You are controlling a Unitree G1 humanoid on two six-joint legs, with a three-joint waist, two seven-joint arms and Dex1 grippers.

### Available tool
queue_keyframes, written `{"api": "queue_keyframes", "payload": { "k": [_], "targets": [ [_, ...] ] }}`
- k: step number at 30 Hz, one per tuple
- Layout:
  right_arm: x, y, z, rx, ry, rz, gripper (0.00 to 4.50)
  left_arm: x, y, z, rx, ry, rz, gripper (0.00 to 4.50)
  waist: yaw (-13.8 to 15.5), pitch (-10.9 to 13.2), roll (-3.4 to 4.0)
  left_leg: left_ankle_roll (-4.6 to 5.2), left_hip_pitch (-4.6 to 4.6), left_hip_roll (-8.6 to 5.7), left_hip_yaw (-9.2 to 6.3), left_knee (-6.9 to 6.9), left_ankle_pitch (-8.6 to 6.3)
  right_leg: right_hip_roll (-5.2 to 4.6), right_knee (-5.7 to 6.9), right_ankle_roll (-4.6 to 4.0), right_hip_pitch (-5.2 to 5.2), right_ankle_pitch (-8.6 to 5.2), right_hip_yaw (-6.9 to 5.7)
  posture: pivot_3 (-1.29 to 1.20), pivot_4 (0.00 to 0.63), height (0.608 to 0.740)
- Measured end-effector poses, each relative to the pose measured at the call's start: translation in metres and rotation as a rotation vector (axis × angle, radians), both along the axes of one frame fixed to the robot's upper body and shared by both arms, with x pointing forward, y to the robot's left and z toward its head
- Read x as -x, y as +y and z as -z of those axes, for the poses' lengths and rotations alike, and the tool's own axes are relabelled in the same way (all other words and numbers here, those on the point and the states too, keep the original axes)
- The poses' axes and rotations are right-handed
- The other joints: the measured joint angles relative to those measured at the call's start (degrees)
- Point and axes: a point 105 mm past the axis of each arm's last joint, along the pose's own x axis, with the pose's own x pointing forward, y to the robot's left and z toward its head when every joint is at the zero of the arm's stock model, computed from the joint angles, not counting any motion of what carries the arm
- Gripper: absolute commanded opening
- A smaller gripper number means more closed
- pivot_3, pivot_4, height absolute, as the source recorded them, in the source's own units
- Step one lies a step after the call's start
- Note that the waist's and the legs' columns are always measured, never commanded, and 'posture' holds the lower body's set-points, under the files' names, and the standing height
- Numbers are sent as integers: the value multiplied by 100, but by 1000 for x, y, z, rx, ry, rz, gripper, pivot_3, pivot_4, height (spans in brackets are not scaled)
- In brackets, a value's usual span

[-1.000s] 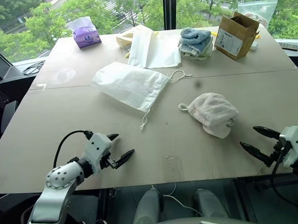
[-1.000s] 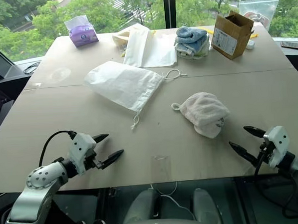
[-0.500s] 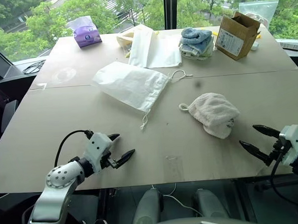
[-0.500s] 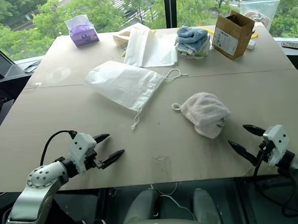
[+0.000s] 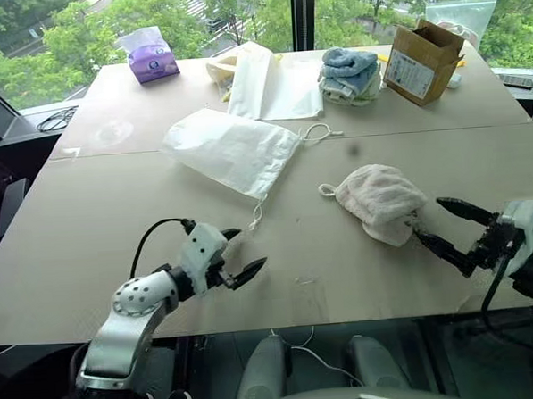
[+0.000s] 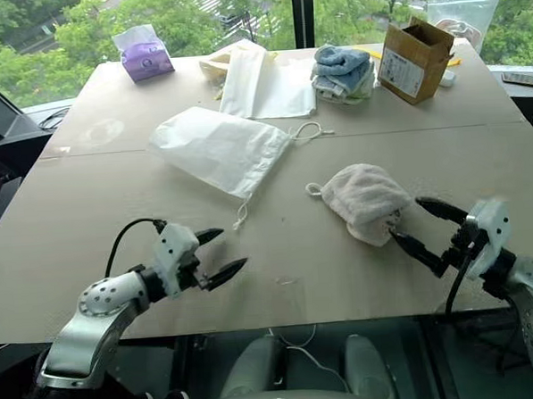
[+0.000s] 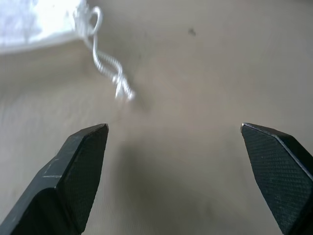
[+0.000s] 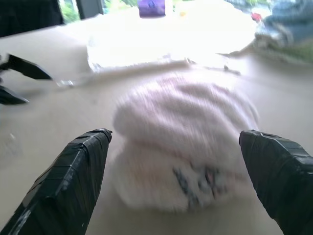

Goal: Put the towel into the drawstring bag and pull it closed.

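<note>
I should grab the bag with my left gripper by the corner of its opening beside the trailing cord (image 5: pixel 263 193), as the bag's white body (image 5: pixel 224 148) lies flat and loose.
The towel (image 5: pixel 383 201), a small fluffy pinkish-white bundle with a cord loop, lies on the table right of centre. The drawstring bag (image 5: pixel 233 150) lies flat left of centre, its mouth toward the towel and one white cord (image 5: pixel 258 217) trailing toward me. My right gripper (image 5: pixel 442 222) is open just to the right of the towel, its fingers pointing at it, not touching. The right wrist view has the towel (image 8: pixel 183 139) straight ahead between the open fingers. My left gripper (image 5: pixel 241 253) is open near the table's front edge, short of the bag's cord end (image 7: pixel 117 81).
At the far side of the table (image 5: pixel 115 216) lie a flat cream-white cloth (image 5: pixel 274 83), folded blue and green towels (image 5: pixel 349 74), a cardboard box (image 5: pixel 423 62), a purple tissue pack (image 5: pixel 153 61) and a clear plastic bag (image 5: pixel 461 15).
The right gripper rose and moved left, up to the towel's right side. The left gripper moved right and forward toward the bag's trailing cord. Both stay open.
</note>
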Motion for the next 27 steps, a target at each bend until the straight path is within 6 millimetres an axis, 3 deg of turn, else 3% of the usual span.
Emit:
{"api": "queue_keyframes", "payload": {
  "k": [5,8,10,13,17,27],
  "targets": [
    [-1,29,-32,18,-6,-110,4500,-23,-36,-20,52,-55,-14,4480,10,3,-7,-1,-59,-2,-33,23,1,3,-15,1,-23,1,-33,0,150,740],
    [0,36,-40,20,-15,-136,4500,-30,-48,-27,63,-83,-19,4480,15,5,-12,-1,-65,-5,-40,25,1,3,-20,1,-23,1,-39,0,150,740],
    [3,48,-46,58,-11,-175,4500,-57,-69,-46,70,-173,-109,4480,45,10,-25,-1,-73,-13,-49,31,1,1,-28,2,-20,2,-48,0,150,740],
    [2,48,-43,61,15,-164,4500,-72,-80,-48,75,-198,-179,4480,43,12,-29,-7,-77,-16,-48,31,4,-1,-31,3,-21,2,-48,0,150,740],
    [2,48,-41,60,31,-160,4500,-86,-78,-46,1,-241,-262,4480,5,13,-30,-13,-75,-16,-48,29,7,4,-28,3,-22,2,-49,0,150,740],
    [3,48,-41,55,38,-156,4500,-115,-50,-26,-138,-262,-500,4480,29,14,-32,-14,-77,-17,-51,36,8,-1,-27,4,-21,3,-53,0,150,740]
  ]
}}
